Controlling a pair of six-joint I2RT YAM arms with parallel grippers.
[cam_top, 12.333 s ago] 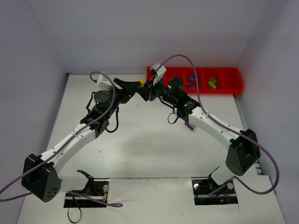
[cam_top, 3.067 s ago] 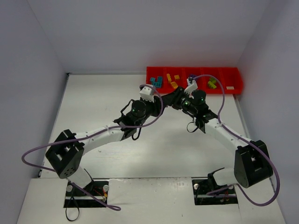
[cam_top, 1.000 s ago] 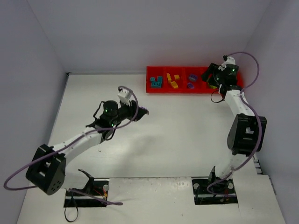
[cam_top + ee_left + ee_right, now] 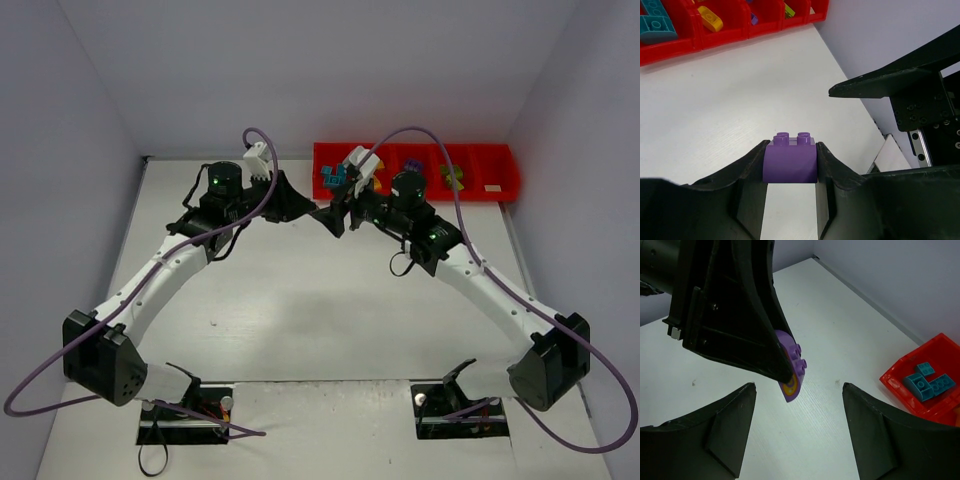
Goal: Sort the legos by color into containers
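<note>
My right gripper should move about 3 cm down and about 2 cm to the left toward the purple brick (image 4: pixel 790 159) next, as it is too early to close on the brick: white table shows between my fingers and the brick.
My left gripper (image 4: pixel 791 146) is shut on a purple brick (image 4: pixel 790 159), studs pointing away, held above the white table. In the right wrist view that brick (image 4: pixel 792 368) hangs from the left gripper's fingers (image 4: pixel 747 335), with an orange ring on its side. My right gripper (image 4: pixel 799 386) is open and empty, its jaws wide apart just above and to the right of the brick. In the top view the left gripper (image 4: pixel 308 210) and the right gripper (image 4: pixel 334 218) meet tip to tip in front of the left end of the red tray (image 4: pixel 480 195). Teal bricks (image 4: pixel 335 178) lie in its leftmost compartment.
The tray (image 4: pixel 670 47) holds teal bricks (image 4: pixel 657 25), a yellow brick (image 4: pixel 710 20), a purple one (image 4: pixel 754 19) and a green one (image 4: pixel 789 9) in separate compartments. Green bricks (image 4: pixel 453 177) also show in the top view. Grey walls close in the table.
The right arm has swung from the tray's right end to the middle. The left gripper has carried the purple brick towards the back, so both grippers now meet by the tray's left end.
</note>
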